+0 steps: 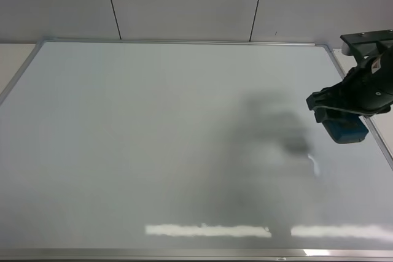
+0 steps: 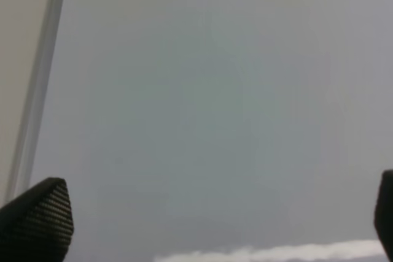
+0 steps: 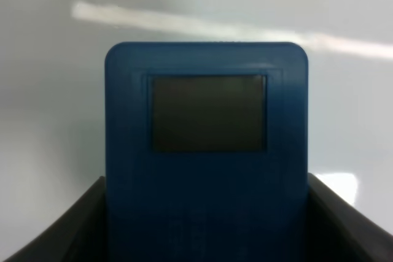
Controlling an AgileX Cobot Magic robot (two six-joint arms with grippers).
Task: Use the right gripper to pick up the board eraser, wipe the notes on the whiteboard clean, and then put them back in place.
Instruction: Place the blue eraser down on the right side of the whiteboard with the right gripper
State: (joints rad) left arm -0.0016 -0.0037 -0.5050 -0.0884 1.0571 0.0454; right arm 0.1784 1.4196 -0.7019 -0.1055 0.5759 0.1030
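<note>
My right gripper needs to keep holding the board eraser and lower it about 7 cm until its bottom rests on the whiteboard before letting go, because the board eraser still hangs with its lower edge (image 1: 350, 142) apart from its shadow.
A large whiteboard (image 1: 153, 139) with a metal frame fills the exterior high view; I see no notes on it. My right gripper (image 1: 344, 118) is at the board's right side, shut on a blue board eraser (image 1: 347, 131) and holding it over the surface near the right edge. In the right wrist view the blue eraser (image 3: 206, 151) with a dark rectangular panel sits between the two black fingers (image 3: 55, 231). Whether the eraser touches the board I cannot tell. My left gripper (image 2: 215, 222) is open and empty above bare whiteboard (image 2: 196, 102); the left arm is out of the exterior high view.
The board's metal frame runs along the right edge (image 1: 359, 99) close to the eraser, and along the left edge in the left wrist view (image 2: 40, 84). A pale panelled wall (image 1: 184, 1) lies beyond the top edge. Light glare (image 1: 209, 230) streaks the board's lower part.
</note>
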